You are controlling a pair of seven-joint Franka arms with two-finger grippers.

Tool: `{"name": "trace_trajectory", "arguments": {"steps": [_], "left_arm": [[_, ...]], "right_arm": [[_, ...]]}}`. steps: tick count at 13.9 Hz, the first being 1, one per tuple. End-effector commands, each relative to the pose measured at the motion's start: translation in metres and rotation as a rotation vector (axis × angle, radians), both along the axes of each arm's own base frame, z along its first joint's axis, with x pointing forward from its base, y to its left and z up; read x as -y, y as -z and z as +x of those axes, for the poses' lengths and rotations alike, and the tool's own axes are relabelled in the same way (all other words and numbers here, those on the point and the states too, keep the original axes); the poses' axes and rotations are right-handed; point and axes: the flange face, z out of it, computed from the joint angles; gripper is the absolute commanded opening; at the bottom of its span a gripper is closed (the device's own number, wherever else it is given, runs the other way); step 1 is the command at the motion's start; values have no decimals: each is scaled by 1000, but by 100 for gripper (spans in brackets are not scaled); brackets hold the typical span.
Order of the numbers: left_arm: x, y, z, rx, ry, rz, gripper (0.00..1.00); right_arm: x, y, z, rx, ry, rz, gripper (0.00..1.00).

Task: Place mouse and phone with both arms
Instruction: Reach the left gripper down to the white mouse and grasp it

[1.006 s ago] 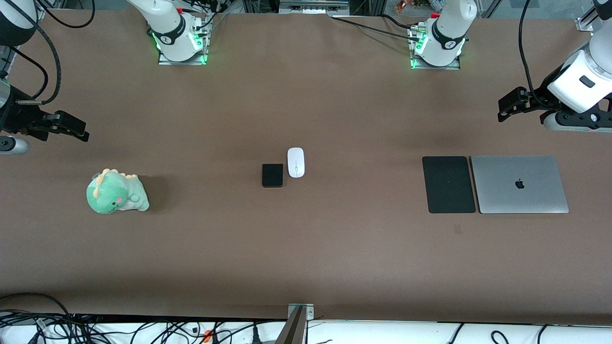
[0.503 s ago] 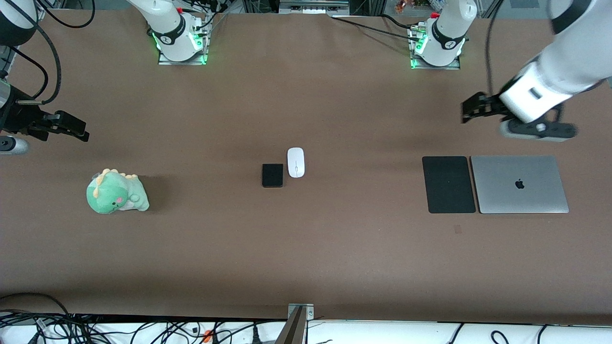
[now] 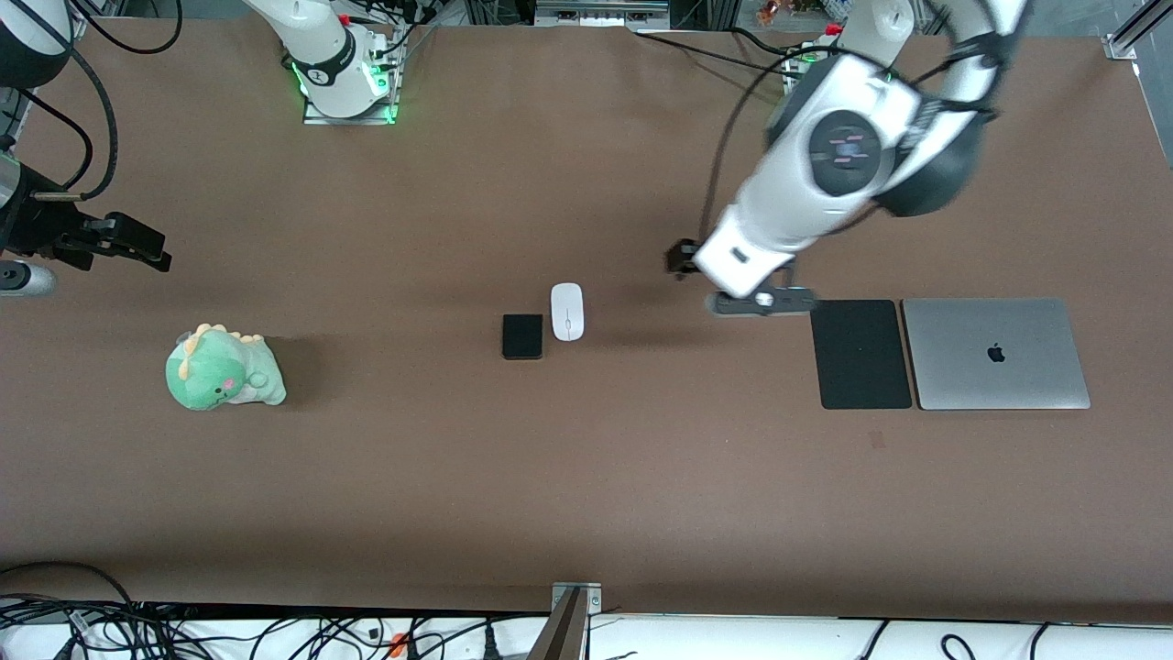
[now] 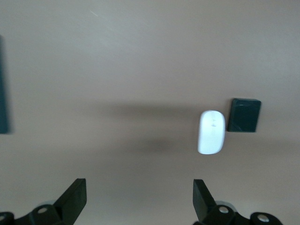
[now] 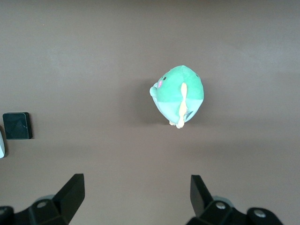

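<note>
Next, my left gripper picks up the mouse (image 3: 566, 312) by its long side edges, to place it on the black mat (image 3: 860, 354).
The white mouse (image 3: 566, 312) lies at the table's middle, with the black phone (image 3: 522, 336) close beside it toward the right arm's end. My left gripper (image 3: 683, 260) hangs open and empty over bare table between the mouse and the black mat. In the left wrist view its gripper (image 4: 139, 197) is open, with the mouse (image 4: 211, 132) and phone (image 4: 244, 115) ahead of it. My right gripper (image 3: 137, 246) waits open and empty at the right arm's end of the table. In the right wrist view its gripper (image 5: 136, 194) is open, and the phone (image 5: 17, 125) shows at the edge.
A green plush dinosaur (image 3: 223, 368) sits toward the right arm's end and also shows in the right wrist view (image 5: 180, 93). A flat black mat (image 3: 860, 354) and a closed silver laptop (image 3: 996, 354) lie side by side toward the left arm's end.
My left arm has swung from the table's end in toward the middle, and its gripper is now close to the mouse. The right arm, mouse and phone have not moved.
</note>
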Motion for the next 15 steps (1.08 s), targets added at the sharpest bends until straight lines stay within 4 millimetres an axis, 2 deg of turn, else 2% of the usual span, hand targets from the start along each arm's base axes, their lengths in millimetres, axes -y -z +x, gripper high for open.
{"name": "trace_trajectory", "arguments": {"steps": [1, 2, 4, 6, 7, 15], "left_arm": [[87, 60, -31, -11, -57, -5, 100], [114, 84, -45, 6, -73, 2, 100], [142, 126, -60, 45, -51, 9, 100], [164, 173, -75, 66, -18, -3, 100], [168, 187, -78, 70, -21, -12, 100], [174, 237, -70, 111, 28, 32, 100]], "right_arm": [[2, -6, 1, -4, 1, -1, 100], [2, -6, 1, -1, 4, -1, 100], [2, -6, 1, -3, 1, -1, 100], [2, -6, 1, -4, -1, -1, 100], [2, -6, 1, -3, -1, -1, 100], [3, -6, 1, -3, 0, -1, 100]]}}
